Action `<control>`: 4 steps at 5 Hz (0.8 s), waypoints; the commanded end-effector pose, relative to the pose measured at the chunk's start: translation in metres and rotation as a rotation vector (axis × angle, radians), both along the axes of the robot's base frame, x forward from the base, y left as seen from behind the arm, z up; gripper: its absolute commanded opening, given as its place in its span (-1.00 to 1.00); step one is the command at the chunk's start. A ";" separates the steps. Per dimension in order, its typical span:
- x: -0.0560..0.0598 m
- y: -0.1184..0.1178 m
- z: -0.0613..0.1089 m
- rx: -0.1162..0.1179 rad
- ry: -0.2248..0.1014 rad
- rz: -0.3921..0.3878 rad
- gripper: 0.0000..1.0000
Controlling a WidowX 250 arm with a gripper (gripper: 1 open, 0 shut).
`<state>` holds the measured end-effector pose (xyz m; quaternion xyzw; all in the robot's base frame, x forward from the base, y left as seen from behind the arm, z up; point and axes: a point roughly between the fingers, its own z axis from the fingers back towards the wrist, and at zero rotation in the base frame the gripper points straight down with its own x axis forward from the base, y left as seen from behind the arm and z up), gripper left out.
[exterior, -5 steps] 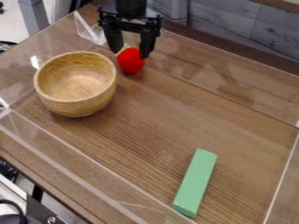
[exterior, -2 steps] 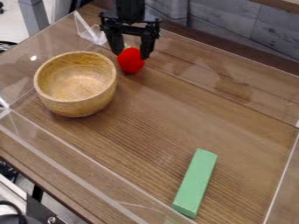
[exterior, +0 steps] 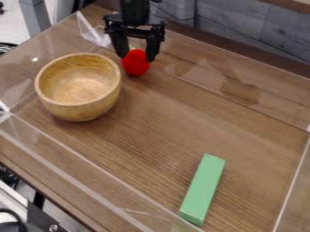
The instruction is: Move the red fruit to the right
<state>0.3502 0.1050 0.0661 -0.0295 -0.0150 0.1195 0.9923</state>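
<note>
The gripper takes hold of the red fruit by its rounded top [exterior: 136,56] next, to move it away from the wooden bowl.
The red fruit [exterior: 136,62] is a small bright red rounded toy lying on the wooden table at the back, just right of the wooden bowl. My black gripper [exterior: 134,49] hangs directly above it, open, with one finger on each side of the fruit's top. The fruit rests on the table and is not gripped. Its upper part is partly hidden behind the fingers.
A wooden bowl [exterior: 79,86] stands at the left, close to the fruit. A green block [exterior: 204,188] lies near the front right. Clear plastic walls [exterior: 24,136] edge the table on the left, front and right.
The gripper has shifted slightly and come a little lower over the fruit. The fruit, bowl and block have not moved.
</note>
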 end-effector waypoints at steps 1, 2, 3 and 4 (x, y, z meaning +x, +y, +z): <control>0.011 0.008 0.015 0.020 -0.068 0.016 1.00; 0.014 0.010 0.012 0.020 -0.078 0.019 1.00; 0.016 0.011 0.010 0.022 -0.088 0.021 1.00; 0.019 0.012 0.010 0.023 -0.100 0.023 1.00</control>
